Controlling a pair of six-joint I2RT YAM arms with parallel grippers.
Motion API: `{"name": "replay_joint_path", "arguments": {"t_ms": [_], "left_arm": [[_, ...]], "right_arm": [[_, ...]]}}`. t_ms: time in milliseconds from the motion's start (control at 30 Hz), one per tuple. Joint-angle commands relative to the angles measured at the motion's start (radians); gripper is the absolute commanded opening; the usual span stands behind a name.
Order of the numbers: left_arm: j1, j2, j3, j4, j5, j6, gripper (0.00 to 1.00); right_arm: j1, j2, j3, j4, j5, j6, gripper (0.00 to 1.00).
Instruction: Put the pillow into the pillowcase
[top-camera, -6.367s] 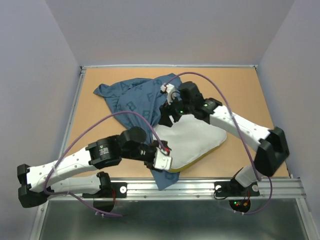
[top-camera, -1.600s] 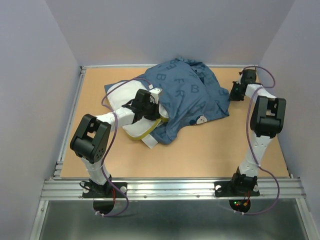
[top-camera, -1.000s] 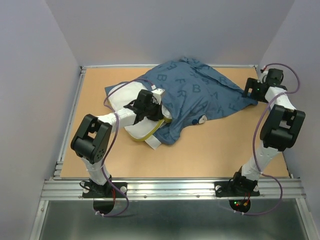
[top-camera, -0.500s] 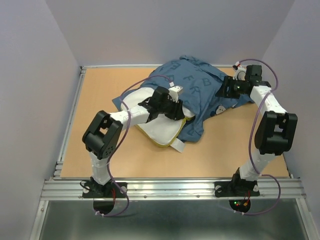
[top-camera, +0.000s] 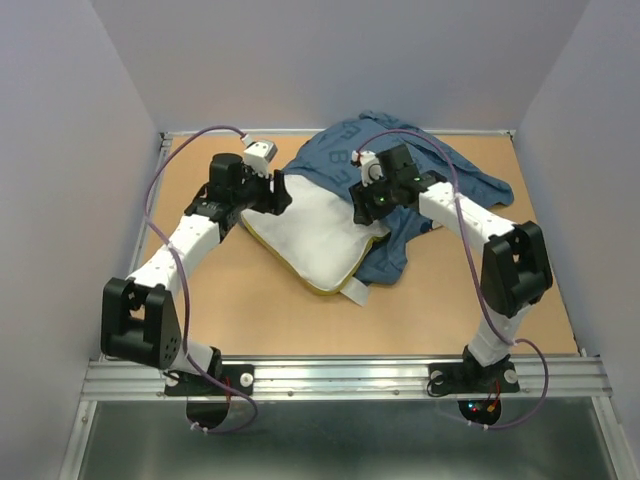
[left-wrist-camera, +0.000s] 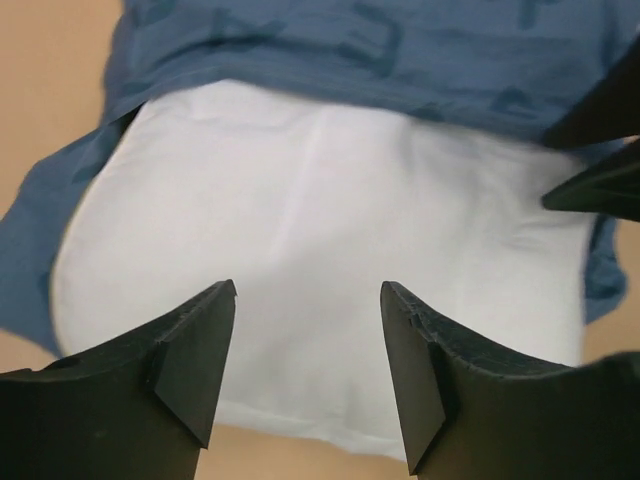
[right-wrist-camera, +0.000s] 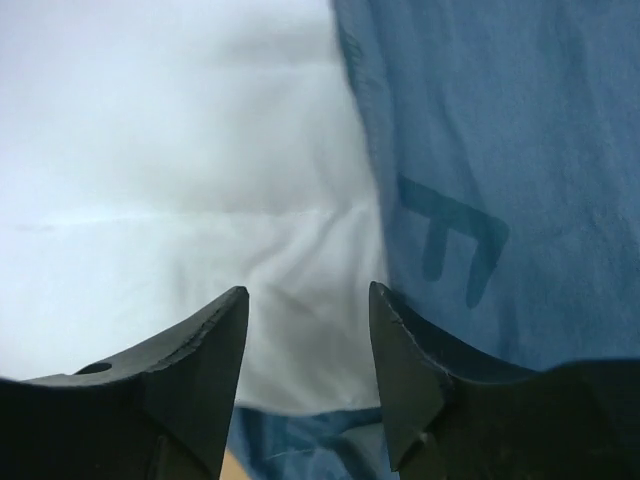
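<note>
The left gripper reaches the white pillow (top-camera: 312, 235) next and grips its bare part, leaving the blue fabric free, to work the pillow into the pillowcase.
The white pillow (top-camera: 312, 235) lies mid-table, its yellow-green band (top-camera: 322, 291) along the near edge. Its far and right parts sit under the blue lettered pillowcase (top-camera: 430, 170), which is spread toward the back right. My left gripper (top-camera: 278, 194) hovers at the pillow's left end, open and empty; its view shows the bare pillow (left-wrist-camera: 320, 230) below and the pillowcase (left-wrist-camera: 350, 40) beyond. My right gripper (top-camera: 363, 207) hangs open over the pillowcase's opening edge, with the pillow (right-wrist-camera: 170, 150) on the left and the blue pillowcase fabric (right-wrist-camera: 500, 150) on the right.
A white flap (top-camera: 355, 292) sticks out from the pillow's near corner. The brown table (top-camera: 250, 320) has a raised metal rim (top-camera: 150, 210) on the left and grey walls around. The right arm's dark fingers (left-wrist-camera: 600, 150) show at the right edge of the left wrist view.
My left gripper has opened, let go of the pillow and drawn back left. The right arm swung left from the table's right side to the pillowcase's opening. The pillowcase is spread farther to the right.
</note>
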Motion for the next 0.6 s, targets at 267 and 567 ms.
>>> {"name": "replay_joint_path", "arguments": {"t_ms": [267, 567], "left_arm": [[0.119, 0.121, 0.076, -0.109, 0.018, 0.328, 0.69], [-0.021, -0.225, -0.203, -0.077, 0.246, 0.690, 0.97]], "right_arm": [[0.042, 0.117, 0.091, -0.004, 0.376, -0.023, 0.20], [0.044, -0.074, 0.019, -0.082, 0.324, 0.016, 0.63]]}}
